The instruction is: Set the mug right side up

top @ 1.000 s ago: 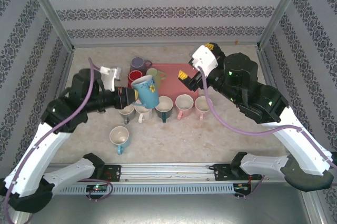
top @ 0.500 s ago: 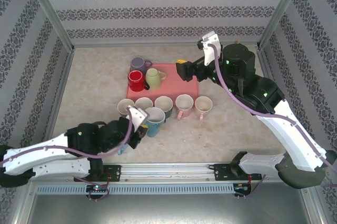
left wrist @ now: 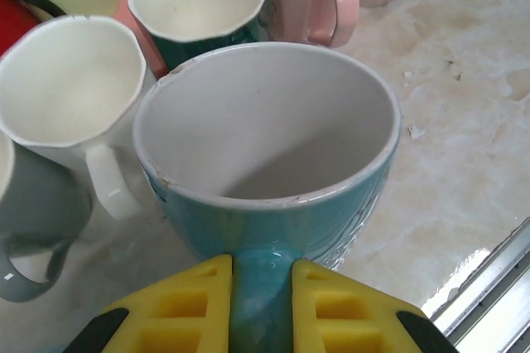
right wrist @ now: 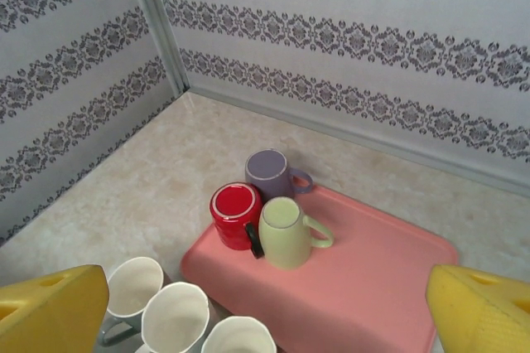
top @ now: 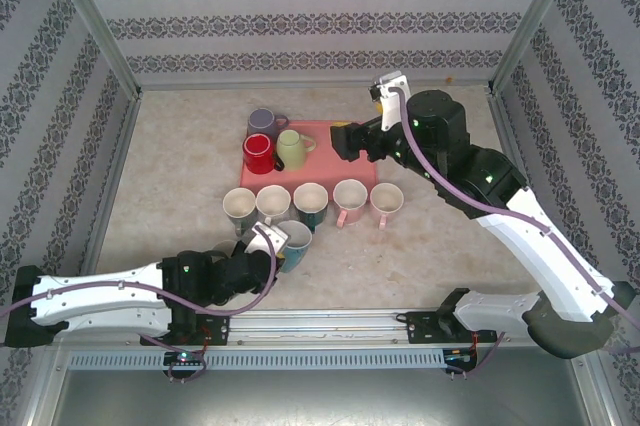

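The blue mug is tilted and would drop close against the row of upright mugs if let go now, so my left gripper should lower it about 5 cm first and keep hold until it is upright.
The blue mug (left wrist: 265,121) is held tilted with its white inside showing, in front of the row of upright mugs (top: 310,201). My left gripper (left wrist: 261,295) is shut on its handle, low near the table's front edge (top: 265,248). Whether the blue mug (top: 294,243) rests on the table I cannot tell. My right gripper (top: 350,140) hangs open above the pink tray (top: 325,161), holding nothing. In the right wrist view its yellow fingers (right wrist: 50,311) frame the pink tray (right wrist: 373,278).
Three mugs stand upside down on the tray's left end: red (right wrist: 236,214), purple (right wrist: 272,172) and pale green (right wrist: 286,233). Several upright mugs form a row in front of the tray. Patterned walls enclose the table on three sides.
My left arm has swung down from mid-height to the front of the table, carrying the blue mug, which is now tilted before the row. My right gripper has stayed over the tray.
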Robot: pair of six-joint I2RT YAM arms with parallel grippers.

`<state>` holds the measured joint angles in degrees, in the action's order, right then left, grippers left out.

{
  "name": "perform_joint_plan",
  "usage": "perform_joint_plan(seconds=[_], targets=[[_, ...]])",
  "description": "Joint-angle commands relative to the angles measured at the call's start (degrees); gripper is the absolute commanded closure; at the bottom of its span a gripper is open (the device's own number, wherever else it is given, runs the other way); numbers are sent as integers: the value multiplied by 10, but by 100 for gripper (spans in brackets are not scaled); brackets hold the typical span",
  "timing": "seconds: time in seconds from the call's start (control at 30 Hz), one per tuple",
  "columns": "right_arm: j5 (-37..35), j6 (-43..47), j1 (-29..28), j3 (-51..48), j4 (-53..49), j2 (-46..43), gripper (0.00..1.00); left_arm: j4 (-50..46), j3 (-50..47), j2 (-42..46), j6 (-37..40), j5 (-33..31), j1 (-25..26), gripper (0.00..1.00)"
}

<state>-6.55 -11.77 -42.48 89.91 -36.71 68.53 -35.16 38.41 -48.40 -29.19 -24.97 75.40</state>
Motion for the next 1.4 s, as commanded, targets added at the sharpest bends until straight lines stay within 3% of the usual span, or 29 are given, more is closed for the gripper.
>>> perform_joint_plan(seconds=[0.0, 0.67, 1.37], targets=[[8, -18, 4, -15, 7, -9, 2, 40, -14, 18, -35, -7, 8, 100], [24, -6, 8, -77, 46, -17, 2, 60, -102, 39, -20, -38, 9, 100], [34, -13, 18, -102, 65, -27, 2, -18, -103, 53, -69, -27, 8, 85]])
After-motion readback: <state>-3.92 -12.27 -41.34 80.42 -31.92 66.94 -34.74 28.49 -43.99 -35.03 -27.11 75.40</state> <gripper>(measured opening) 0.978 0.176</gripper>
